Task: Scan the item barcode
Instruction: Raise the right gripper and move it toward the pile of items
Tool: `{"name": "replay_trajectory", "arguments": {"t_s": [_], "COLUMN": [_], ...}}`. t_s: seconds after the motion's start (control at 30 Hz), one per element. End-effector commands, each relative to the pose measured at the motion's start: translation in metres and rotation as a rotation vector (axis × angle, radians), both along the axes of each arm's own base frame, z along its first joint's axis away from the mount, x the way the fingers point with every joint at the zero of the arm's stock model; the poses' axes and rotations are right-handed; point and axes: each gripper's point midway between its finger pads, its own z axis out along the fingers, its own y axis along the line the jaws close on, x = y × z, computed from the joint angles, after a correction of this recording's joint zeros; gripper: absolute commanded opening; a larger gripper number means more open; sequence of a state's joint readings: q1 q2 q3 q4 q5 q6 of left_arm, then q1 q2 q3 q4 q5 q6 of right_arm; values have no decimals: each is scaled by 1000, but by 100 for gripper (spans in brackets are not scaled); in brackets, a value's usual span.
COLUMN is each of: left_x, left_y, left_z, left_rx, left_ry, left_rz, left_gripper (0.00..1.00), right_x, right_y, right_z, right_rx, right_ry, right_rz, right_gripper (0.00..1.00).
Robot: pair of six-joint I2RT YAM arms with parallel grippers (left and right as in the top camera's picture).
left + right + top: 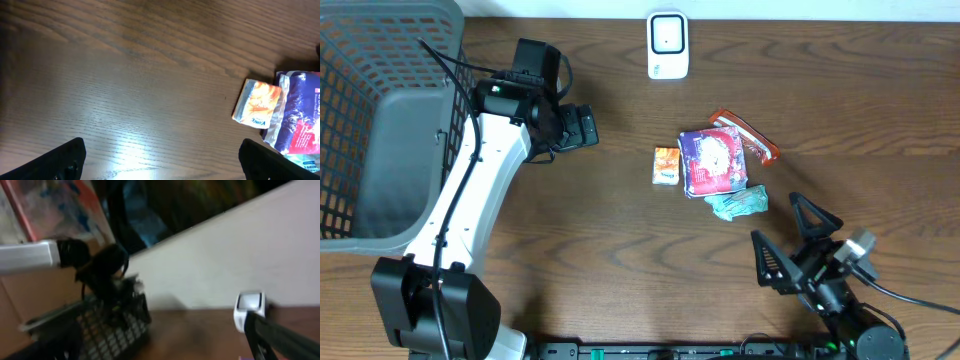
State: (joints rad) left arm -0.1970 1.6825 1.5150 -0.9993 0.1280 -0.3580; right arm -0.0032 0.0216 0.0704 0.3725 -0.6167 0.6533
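My right gripper should flip the purple pouch (712, 162) to scan its barcode, next gripping the pouch's side edge away from the orange packet.
Several small items lie in a cluster right of the table's middle: an orange packet (666, 165), a purple pouch (712, 162), a red wrapper (745, 135) and a teal packet (737, 203). The white barcode scanner (667, 45) stands at the far edge. My left gripper (582, 128) hovers open to the left of the items, holding nothing. Its wrist view shows bare wood between the fingertips (65, 160), with the orange packet (257, 104) and purple pouch (300, 112) at the right. My right gripper (793, 240) stands open and empty near the front right, to the right of the teal packet.
A grey mesh basket (380, 120) fills the left side of the table. In the right wrist view, blurred, I see the basket (100, 325), the scanner (249, 307), the left arm (30, 255) and a wall behind.
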Motion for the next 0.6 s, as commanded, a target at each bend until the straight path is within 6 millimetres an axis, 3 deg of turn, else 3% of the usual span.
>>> {"name": "replay_trajectory", "arguments": {"t_s": [0.0, 0.17, 0.33, 0.57], "left_x": [-2, -2, -2, -2], "left_y": [3, 3, 3, 3], "left_z": [-4, -4, -4, -4], "left_rx": [17, 17, 17, 18], "left_ry": [14, 14, 14, 14], "left_rz": [-11, -11, -11, -11], "left_gripper": [98, 98, 98, 98], "right_x": [-6, 29, 69, 118], "right_y": [-1, -10, -13, -5], "right_z": [42, 45, 30, -1], "right_rx": [-73, -326, -484, -473], "right_ry": [-38, 214, 591, 958], "right_rz": [-31, -110, -18, 172], "right_gripper": [99, 99, 99, 99]}}
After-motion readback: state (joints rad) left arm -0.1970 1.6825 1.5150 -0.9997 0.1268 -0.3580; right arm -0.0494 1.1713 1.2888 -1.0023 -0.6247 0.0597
